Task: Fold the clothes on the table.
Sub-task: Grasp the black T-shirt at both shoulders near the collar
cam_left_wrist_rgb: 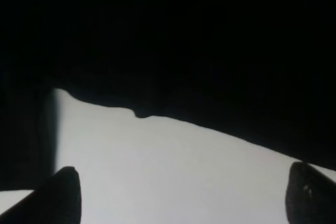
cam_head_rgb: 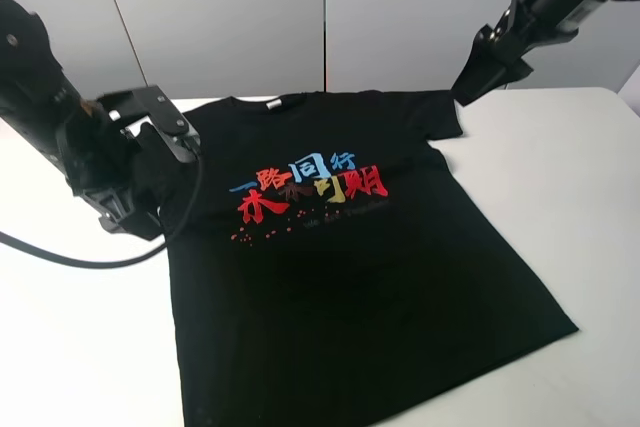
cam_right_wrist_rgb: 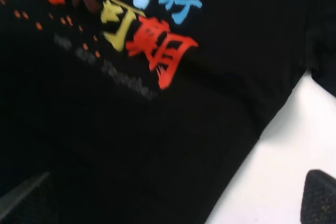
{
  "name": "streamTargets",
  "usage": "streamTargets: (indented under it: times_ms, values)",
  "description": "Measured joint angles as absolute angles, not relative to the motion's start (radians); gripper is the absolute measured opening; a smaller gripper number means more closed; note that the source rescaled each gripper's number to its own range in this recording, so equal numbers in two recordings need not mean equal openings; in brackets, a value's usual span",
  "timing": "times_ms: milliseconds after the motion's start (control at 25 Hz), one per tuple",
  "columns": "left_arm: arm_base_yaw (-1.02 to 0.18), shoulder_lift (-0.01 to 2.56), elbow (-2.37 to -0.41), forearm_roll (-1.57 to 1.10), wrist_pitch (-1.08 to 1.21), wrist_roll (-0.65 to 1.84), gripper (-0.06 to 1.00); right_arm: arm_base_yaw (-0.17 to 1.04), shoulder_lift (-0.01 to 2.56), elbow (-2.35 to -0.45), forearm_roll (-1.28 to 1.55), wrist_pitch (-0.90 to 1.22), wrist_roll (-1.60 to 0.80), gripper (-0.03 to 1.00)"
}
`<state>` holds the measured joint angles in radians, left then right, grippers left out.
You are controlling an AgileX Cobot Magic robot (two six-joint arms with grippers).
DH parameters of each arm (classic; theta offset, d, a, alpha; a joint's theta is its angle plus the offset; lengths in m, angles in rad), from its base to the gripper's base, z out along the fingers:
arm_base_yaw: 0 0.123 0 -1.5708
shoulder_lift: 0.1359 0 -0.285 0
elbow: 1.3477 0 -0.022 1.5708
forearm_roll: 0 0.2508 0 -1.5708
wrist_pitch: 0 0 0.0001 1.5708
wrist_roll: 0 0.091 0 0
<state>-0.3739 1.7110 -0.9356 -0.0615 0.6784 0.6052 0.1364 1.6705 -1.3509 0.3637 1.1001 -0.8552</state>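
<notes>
The T-shirt needs to be folded across the shirt's printed chest [cam_head_rgb: 308, 190], so my left gripper will next grip the T-shirt by its side edge below the sleeve [cam_head_rgb: 172, 219].
The clothes are one black T-shirt [cam_head_rgb: 330, 277] lying flat and face up on the white table [cam_head_rgb: 570, 177]. Red, blue and yellow characters cross its chest. My left gripper [cam_head_rgb: 165, 162] is low at the shirt's left sleeve. In the left wrist view it [cam_left_wrist_rgb: 184, 198] is open, with bare table [cam_left_wrist_rgb: 173, 161] between its fingertips [cam_left_wrist_rgb: 63, 195] and the shirt's edge [cam_left_wrist_rgb: 157, 51] just beyond. My right gripper [cam_head_rgb: 472, 85] hovers by the right sleeve. It [cam_right_wrist_rgb: 173, 203] is open above the edge of the shirt's right sleeve and holds nothing.
A black cable [cam_head_rgb: 70, 257] from the left arm trails over the table at the left. Grey wall panels [cam_head_rgb: 230, 17] stand behind the table. The table's right corner [cam_head_rgb: 625, 97] is rounded. Bare white tabletop [cam_right_wrist_rgb: 273, 171] shows beside the shirt's right side.
</notes>
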Motion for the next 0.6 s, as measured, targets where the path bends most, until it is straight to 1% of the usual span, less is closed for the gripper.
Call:
streamTargets:
  times_ms: [120, 400, 600]
  values:
    - [-0.395, 1.788, -0.975, -0.034, 0.673, 0.605, 1.00, 0.153, 1.719, -1.369, 0.349, 1.103, -0.857, 1.00]
    - [-0.403, 1.933, -1.129, 0.010, 0.752, 0.605, 1.00, 0.157, 1.755, -1.371, 0.329, 1.103, -0.863, 1.00]
    - [-0.403, 1.996, -1.160, 0.013, 0.774, 0.622, 1.00, 0.158, 1.755, -1.373, 0.328, 1.101, -0.875, 1.00]
